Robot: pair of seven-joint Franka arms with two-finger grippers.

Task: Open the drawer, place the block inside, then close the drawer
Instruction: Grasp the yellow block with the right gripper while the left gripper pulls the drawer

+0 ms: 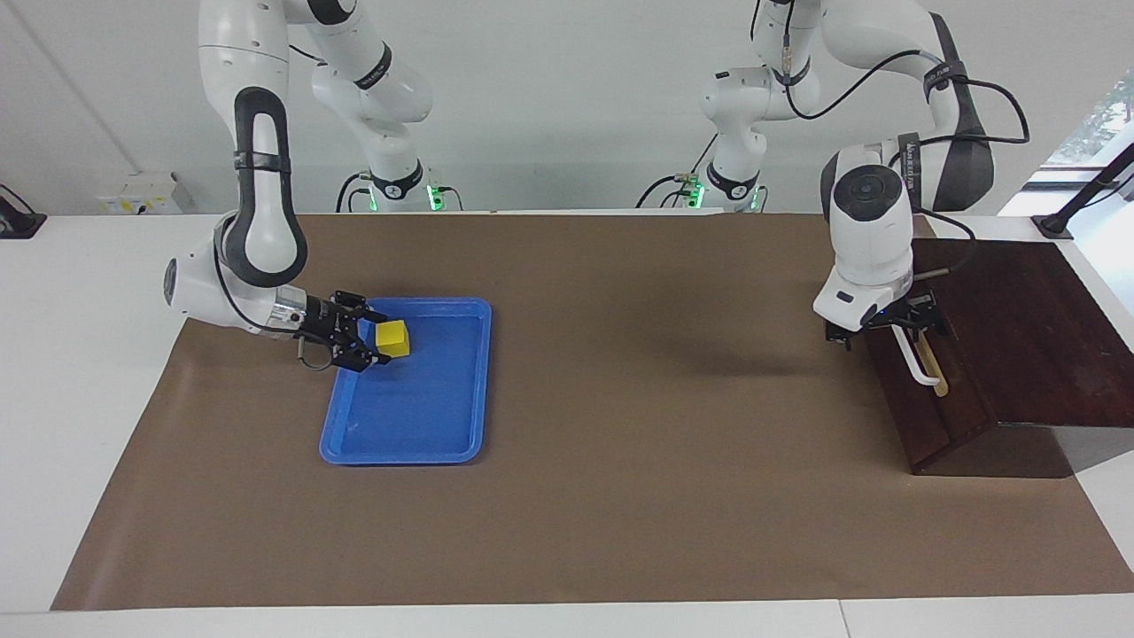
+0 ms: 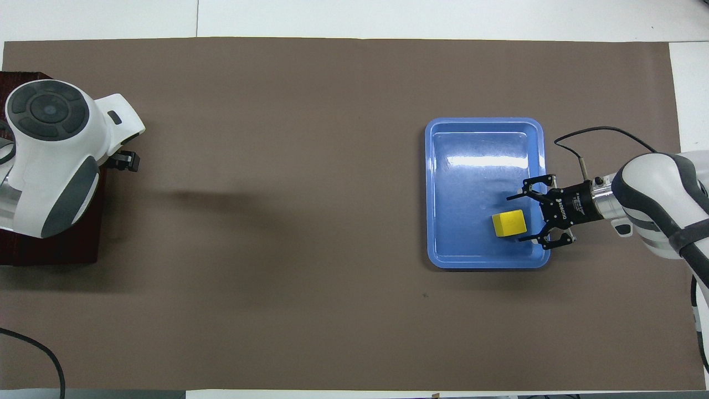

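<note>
The yellow block should go into the drawer, so my right gripper should next grab the opposite sides of the block [image 2: 509, 223] to get it into the drawer [image 2: 73, 246].
The yellow block [image 1: 394, 338] [image 2: 509, 223] lies in a blue tray [image 1: 403, 456] [image 2: 482, 124], at the tray's edge nearest the robots. My right gripper [image 1: 384, 338] [image 2: 516, 217] reaches in low over the tray rim, open, with one finger on each side of the block. The dark wooden drawer [image 1: 926, 421] is shut in its box [image 1: 1019, 319] [image 2: 55, 252] at the left arm's end of the table. My left gripper [image 1: 881, 326] is down at the upper end of the white handle [image 1: 919, 361], fingers spread. In the overhead view the arm hides the handle and most of that gripper, but its black fingers stick out beside the arm.
A brown mat [image 1: 638, 399] [image 2: 288, 166] covers the table between the tray and the box. White table shows around it.
</note>
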